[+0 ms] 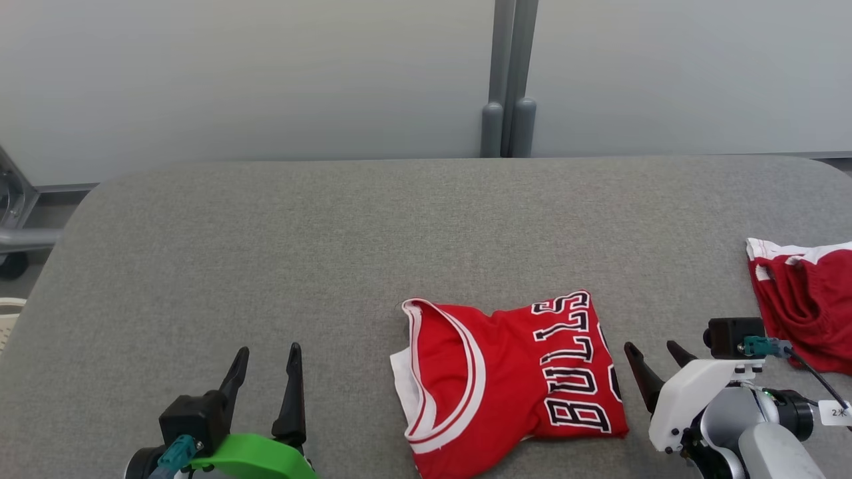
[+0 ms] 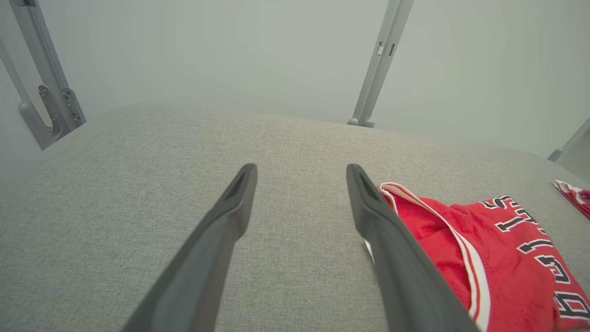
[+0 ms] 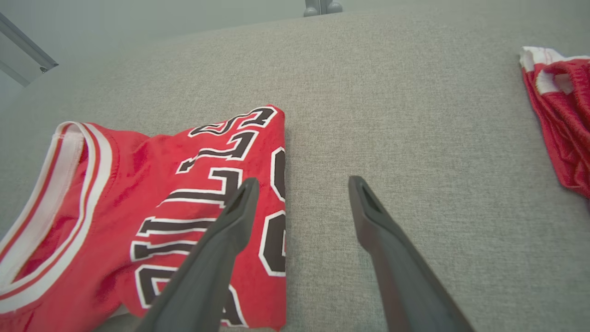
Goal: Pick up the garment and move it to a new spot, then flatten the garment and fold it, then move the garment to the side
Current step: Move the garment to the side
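The lettered front is lying flat and slack on the tabletop. My right gripper will pinch the jersey [image 1: 512,376] next by its folded edge [image 1: 612,367] beside the lettering.
A red jersey [image 1: 512,376] lettered BULLS lies folded into a compact block near the table's front, white-trimmed neck hole to its left. My left gripper [image 1: 266,356] stands open well to its left, nothing between the fingers; the left wrist view has the jersey [image 2: 484,258] beside and behind the right-hand finger. My right gripper [image 1: 655,350] is open just off the jersey's right edge. Seen from the right wrist, the jersey [image 3: 152,207] lies under and left of the left-hand finger, with bare table between the fingertips [image 3: 302,184].
A second red and white garment [image 1: 809,299] lies folded at the table's right edge, also seen as a red garment [image 3: 564,120] in the right wrist view. The grey fabric table [image 1: 266,233] stretches wide behind. A grey post [image 1: 507,80] stands behind the far edge.
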Robot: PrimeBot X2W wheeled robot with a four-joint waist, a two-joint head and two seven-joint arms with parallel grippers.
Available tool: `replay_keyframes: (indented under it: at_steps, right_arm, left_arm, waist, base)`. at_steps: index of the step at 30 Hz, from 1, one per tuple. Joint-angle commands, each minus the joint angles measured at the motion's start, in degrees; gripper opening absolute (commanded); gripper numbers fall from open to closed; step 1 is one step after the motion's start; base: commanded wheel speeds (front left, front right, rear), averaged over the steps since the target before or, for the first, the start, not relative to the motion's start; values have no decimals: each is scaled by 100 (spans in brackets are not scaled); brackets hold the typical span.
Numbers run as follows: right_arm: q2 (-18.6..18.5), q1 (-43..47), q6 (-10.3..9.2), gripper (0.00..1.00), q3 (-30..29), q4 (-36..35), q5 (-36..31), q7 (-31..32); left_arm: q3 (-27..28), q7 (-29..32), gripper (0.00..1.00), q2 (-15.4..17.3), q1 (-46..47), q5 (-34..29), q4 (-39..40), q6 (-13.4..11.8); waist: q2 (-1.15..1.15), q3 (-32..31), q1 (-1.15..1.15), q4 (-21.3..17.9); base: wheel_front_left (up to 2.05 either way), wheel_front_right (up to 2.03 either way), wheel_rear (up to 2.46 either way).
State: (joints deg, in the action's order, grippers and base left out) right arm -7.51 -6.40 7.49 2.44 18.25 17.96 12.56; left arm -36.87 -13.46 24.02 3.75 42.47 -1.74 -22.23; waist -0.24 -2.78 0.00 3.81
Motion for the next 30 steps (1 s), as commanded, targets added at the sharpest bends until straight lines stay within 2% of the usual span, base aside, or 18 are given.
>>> replay_keyframes:
  at_steps: [1,11,21,22,24,25,30]
  right_arm:
    - [-22,-66,0,100,-12,29,68,45]
    - [-266,-469,0,100,89,879,678,630]
    - [-284,-822,0,100,331,1775,1341,669]
    - [-291,-857,0,59,374,1829,1387,641]
    - [-314,-922,0,13,498,1894,1469,565]
    - [-330,-944,0,0,546,1916,1521,522]
    - [-543,-1088,0,0,748,1885,1673,195]
  left_arm:
    - [26,-31,100,-3,75,-41,-3,0]
    - [40,-33,100,1,143,-59,-28,-7]
    - [63,-34,100,51,166,-48,-32,-31]
    - [69,-30,100,59,168,-45,-35,-35]
    - [75,-34,100,70,163,-43,-37,-43]
    - [76,-36,100,73,157,-41,-36,-48]
    - [79,-42,100,75,115,-26,-11,-58]
  waist:
    - [24,50,0,102]
    - [24,195,0,630]
    - [24,266,0,847]
    - [24,267,0,845]
    - [24,268,0,825]
    - [24,266,0,806]
    - [24,252,0,645]
  base:
    - [0,0,0]
    - [0,0,0]
    - [0,0,0]
    - [0,0,0]
    - [0,0,0]
    - [0,0,0]
    - [0,0,0]
